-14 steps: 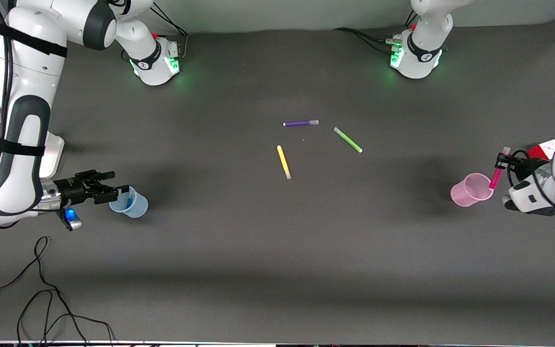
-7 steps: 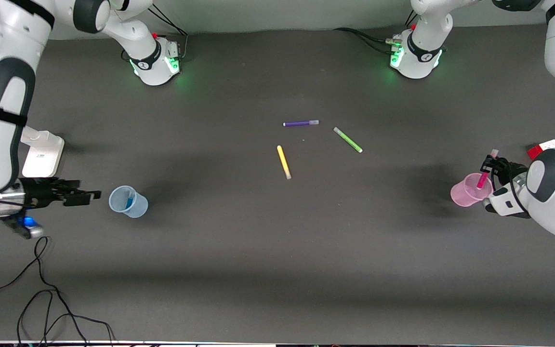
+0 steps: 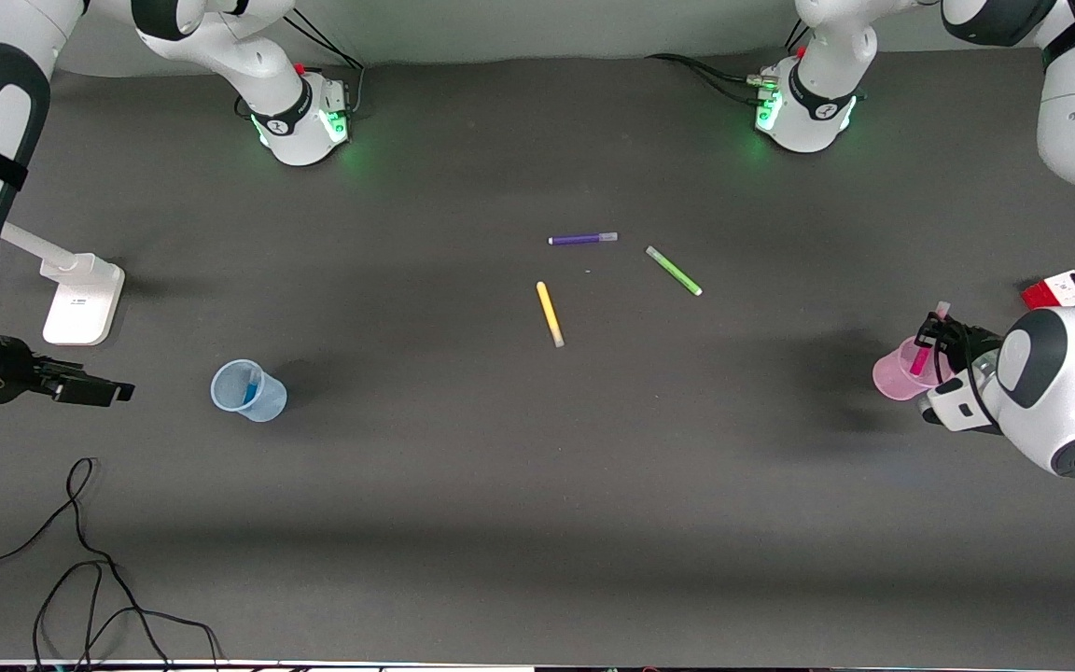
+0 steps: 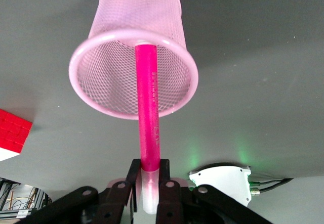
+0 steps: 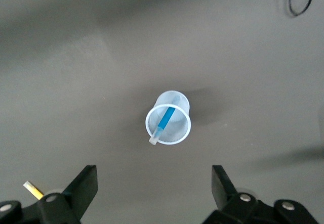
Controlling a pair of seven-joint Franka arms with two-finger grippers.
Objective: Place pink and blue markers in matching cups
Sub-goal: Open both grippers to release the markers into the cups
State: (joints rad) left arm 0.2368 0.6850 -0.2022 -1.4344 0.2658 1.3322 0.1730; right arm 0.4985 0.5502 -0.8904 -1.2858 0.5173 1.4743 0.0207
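Observation:
The lower end of the pink marker is inside the cup's rim. I need to open my left gripper, and the pink marker would stay in the pink cup.
The pale pink cup [image 3: 894, 374] stands at the left arm's end of the table. My left gripper [image 3: 931, 336] is over it, shut on the pink marker [image 3: 920, 356], whose lower end reaches into the cup. In the left wrist view the fingers [image 4: 132, 176] clamp the marker's pale cap [image 4: 150, 188], and the magenta shaft [image 4: 148, 102] runs into the pink cup [image 4: 91, 85]. The pale blue cup [image 3: 250, 392] stands at the right arm's end with the blue marker [image 3: 249, 389] in it. My right gripper [image 3: 118, 392] is open and empty beside it, toward the table's end. The right wrist view shows the blue cup [image 5: 177, 104] and blue marker [image 5: 164, 121].
A purple marker [image 3: 582, 239], a green marker [image 3: 674, 271] and a yellow marker [image 3: 550, 314] lie at the table's middle. A white stand [image 3: 82, 299] sits near the right arm. A red and white box [image 3: 1055, 290] lies near the pink cup. Black cables [image 3: 71, 569] lie nearest the front camera.
My right gripper let go of the blue marker in the blue cup and drew back toward the table's end. My left gripper lowered the pink marker into the pink cup.

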